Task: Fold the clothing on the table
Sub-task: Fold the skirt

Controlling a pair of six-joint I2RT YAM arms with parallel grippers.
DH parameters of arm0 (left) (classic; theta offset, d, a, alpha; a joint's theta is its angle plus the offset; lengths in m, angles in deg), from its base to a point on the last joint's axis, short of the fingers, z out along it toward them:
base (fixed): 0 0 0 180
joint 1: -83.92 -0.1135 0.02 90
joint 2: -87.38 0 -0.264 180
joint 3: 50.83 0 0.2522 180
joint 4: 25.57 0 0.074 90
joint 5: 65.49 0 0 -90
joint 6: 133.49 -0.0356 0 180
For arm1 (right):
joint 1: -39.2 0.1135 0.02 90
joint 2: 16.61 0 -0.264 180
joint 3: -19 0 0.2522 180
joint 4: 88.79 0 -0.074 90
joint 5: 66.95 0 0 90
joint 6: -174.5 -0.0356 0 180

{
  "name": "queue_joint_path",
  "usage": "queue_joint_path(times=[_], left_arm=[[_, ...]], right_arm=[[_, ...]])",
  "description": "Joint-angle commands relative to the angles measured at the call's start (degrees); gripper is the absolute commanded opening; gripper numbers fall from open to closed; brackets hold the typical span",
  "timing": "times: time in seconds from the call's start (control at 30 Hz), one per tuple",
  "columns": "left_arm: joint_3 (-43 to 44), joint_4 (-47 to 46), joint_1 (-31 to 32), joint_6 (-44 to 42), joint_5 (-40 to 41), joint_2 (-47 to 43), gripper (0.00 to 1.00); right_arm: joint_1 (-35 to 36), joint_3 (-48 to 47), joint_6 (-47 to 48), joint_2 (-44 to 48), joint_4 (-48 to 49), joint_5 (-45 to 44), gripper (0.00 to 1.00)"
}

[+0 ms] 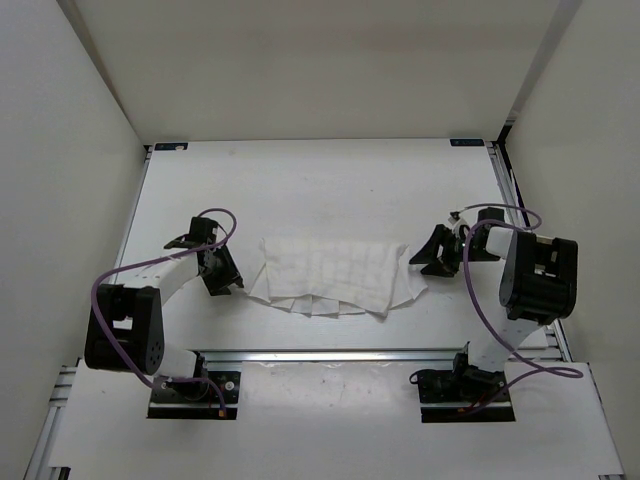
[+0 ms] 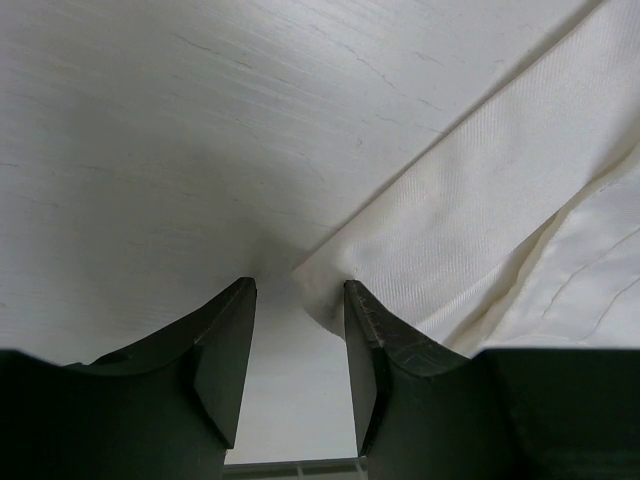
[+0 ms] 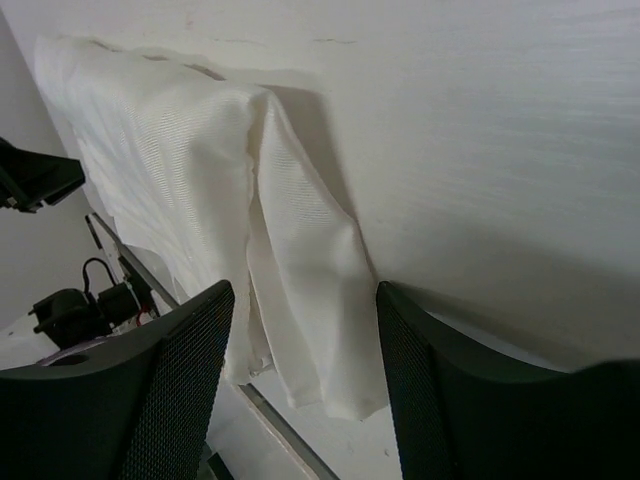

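Note:
The clothing should next be grabbed by my right gripper at its right end (image 1: 411,282) (image 3: 322,335), which lies on the table. My right gripper should then fold that end over the rest of the clothing.
The clothing (image 1: 335,272), a wrinkled white piece with faint grid creases, lies folded in a wide band in the middle of the table (image 1: 320,190). My left gripper (image 1: 222,272) sits low at its left end, open. In the left wrist view a corner of the clothing (image 2: 470,220) reaches just past the right finger (image 2: 372,345), and bare table shows between the jaws of the left gripper (image 2: 298,285). My right gripper (image 1: 432,255) is at the right end, open. In the right wrist view the right gripper (image 3: 305,290) has its jaws wide on either side of the right end of the clothing (image 3: 300,290), which lies on the table, without pinching it.
A silver rail (image 1: 340,354) runs along the table's near edge, just in front of the clothing. White walls enclose the left, right and back. Purple cables (image 1: 480,300) loop off both arms. The left arm (image 3: 35,175) shows at the edge of the right wrist view.

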Motion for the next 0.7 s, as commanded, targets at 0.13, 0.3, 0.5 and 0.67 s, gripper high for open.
queue_joint_path(times=[0.13,0.3,0.5,0.67], left_arm=[[1.64,-0.07,-0.44,-0.76,0.11,-0.13,0.52],[1.37,-0.17,-0.79,-0.94,-0.24,-0.31,0.52],[0.84,-1.13,-0.96,-0.94,-0.68,-0.04,0.52],[2.5,-0.87,1.66,-1.72,-0.07,0.83,0.52]], right_arm=[[6.86,0.4,-4.35,-3.64,4.9,6.94,0.65],[10.99,1.73,-7.07,-3.9,7.89,9.32,0.65],[17.42,4.19,-12.35,-2.85,13.42,11.34,0.46],[15.5,2.96,-12.54,-3.11,11.06,8.71,0.0]])
